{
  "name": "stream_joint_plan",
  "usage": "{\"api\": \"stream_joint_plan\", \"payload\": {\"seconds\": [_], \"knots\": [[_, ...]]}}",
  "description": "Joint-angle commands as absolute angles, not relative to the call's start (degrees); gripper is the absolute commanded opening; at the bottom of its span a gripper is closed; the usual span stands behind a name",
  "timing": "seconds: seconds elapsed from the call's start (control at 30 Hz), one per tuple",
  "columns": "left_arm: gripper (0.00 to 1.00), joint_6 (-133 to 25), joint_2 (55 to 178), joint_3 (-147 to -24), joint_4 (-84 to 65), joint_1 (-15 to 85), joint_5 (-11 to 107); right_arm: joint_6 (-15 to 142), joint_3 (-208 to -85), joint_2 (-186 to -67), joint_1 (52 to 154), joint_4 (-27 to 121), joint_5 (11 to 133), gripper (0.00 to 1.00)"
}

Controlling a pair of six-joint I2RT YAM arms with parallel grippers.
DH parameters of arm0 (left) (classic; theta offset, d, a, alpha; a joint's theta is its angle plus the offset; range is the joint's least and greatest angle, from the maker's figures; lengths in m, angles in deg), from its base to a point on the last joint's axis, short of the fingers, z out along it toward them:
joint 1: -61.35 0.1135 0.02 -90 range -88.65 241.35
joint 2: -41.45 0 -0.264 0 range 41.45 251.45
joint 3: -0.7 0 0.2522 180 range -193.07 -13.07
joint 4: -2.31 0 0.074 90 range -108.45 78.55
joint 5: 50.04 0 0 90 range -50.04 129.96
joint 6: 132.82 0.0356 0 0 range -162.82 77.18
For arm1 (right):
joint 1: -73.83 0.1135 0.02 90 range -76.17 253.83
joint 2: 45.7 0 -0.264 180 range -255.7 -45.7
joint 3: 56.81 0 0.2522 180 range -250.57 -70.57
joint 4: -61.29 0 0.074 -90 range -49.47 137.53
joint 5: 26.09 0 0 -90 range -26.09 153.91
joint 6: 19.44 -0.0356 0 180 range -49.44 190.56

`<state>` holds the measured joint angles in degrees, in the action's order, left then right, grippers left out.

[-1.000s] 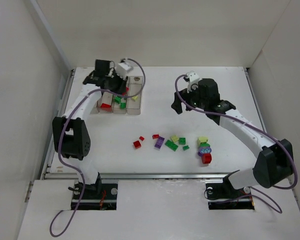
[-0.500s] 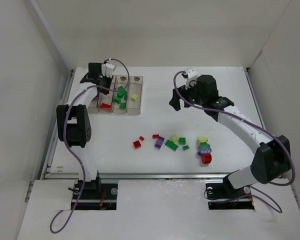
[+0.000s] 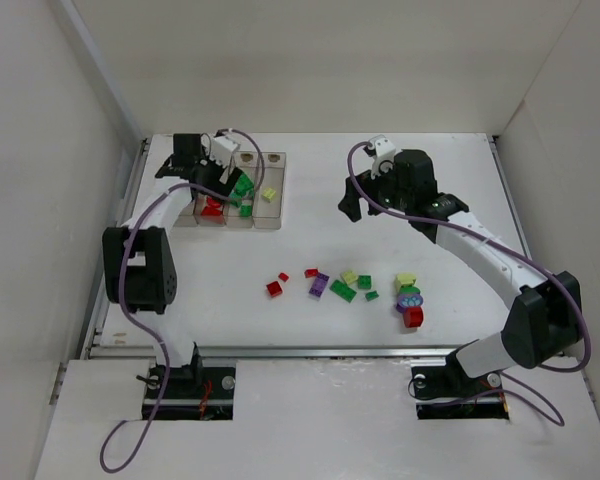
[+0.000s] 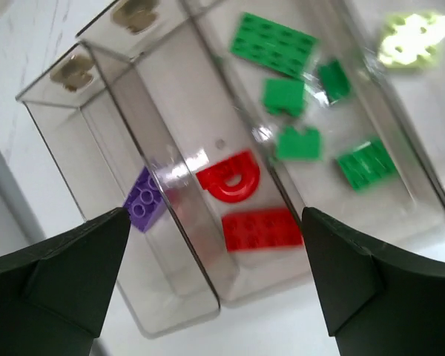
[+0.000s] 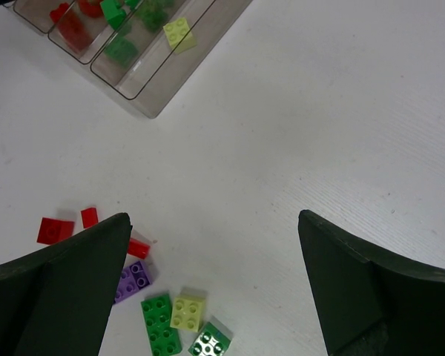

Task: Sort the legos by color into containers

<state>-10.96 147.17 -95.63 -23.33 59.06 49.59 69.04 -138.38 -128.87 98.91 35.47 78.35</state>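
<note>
The small red lego needs its base free to drop into the bin of red legos. My left gripper should grab the lego by its opposite sides.
The containers (image 3: 263, 218) are clear bins in a row at the back left. My left gripper (image 3: 220, 186) hovers over them, open and empty. In the left wrist view, its gripper (image 4: 215, 297) frames a purple brick (image 4: 145, 206) in the end bin. A red arch (image 4: 228, 176) and a red brick (image 4: 261, 228) lie in the bin beside it, then several green bricks (image 4: 273, 46) and a pale yellow one (image 4: 408, 41). Loose legos (image 3: 342, 291) lie mid-table. My right gripper (image 3: 355, 205) hangs open above the table (image 5: 319, 111), its fingers (image 5: 378, 289) wide apart.
Loose bricks in the right wrist view: red (image 5: 55, 230), purple (image 5: 133, 280), green (image 5: 160, 322), pale yellow (image 5: 187, 311). A small stack (image 3: 410, 298) with a red brick (image 3: 413, 317) lies to the right. White walls enclose the table on three sides.
My left gripper has shifted about over the bins and has gone from shut to open. The right arm has barely moved.
</note>
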Motion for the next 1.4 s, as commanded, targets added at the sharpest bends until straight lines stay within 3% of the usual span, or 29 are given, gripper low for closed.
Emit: {"api": "stream_joint_plan", "payload": {"seconds": [0.0,0.07,0.17,0.33,0.4,0.5,0.6,0.73,1.1,1.37], "knots": [[1.00,7.8,131.9,-90.0,-24.5,56.5,56.7,68.7,-141.5,-127.2,98.6,36.4,78.7,0.99],[1.00,21.3,127.6,-85.6,-27.9,54.7,60.1,68.7,-141.0,-127.2,98.6,36.4,78.7,0.99],[1.00,26.0,118.7,-79.3,-30.3,51.8,66.2,69.2,-141.0,-127.2,99.1,36.4,78.1,0.99],[1.00,-12.4,111.8,-66.6,-8.7,49.4,68.1,69.2,-139.2,-127.2,100.2,35.8,76.1,0.99],[0.98,-14.2,113.8,-66.6,-9.4,49.4,73.0,69.8,-138.7,-126.6,100.2,35.1,76.1,0.99],[1.00,-1.4,121.0,-72.4,-27.8,47.1,82.4,69.8,-138.0,-125.9,100.2,34.6,75.6,0.99],[1.00,7.5,123.8,-73.6,-39.5,40.4,74.2,69.8,-137.5,-125.4,100.7,34.6,75.6,0.99],[1.00,10.3,123.8,-70.6,-39.5,33.5,63.8,69.2,-137.5,-126.6,101.3,34.6,75.1,0.99],[1.00,5.4,128.9,-69.3,-43.5,28.3,55.6,67.6,-135.2,-127.1,102.9,34.0,74.5,0.99],[1.00,14.0,128.7,-66.5,-44.4,25.4,57.7,67.6,-137.1,-130.8,102.9,32.9,74.0,0.99]]}}
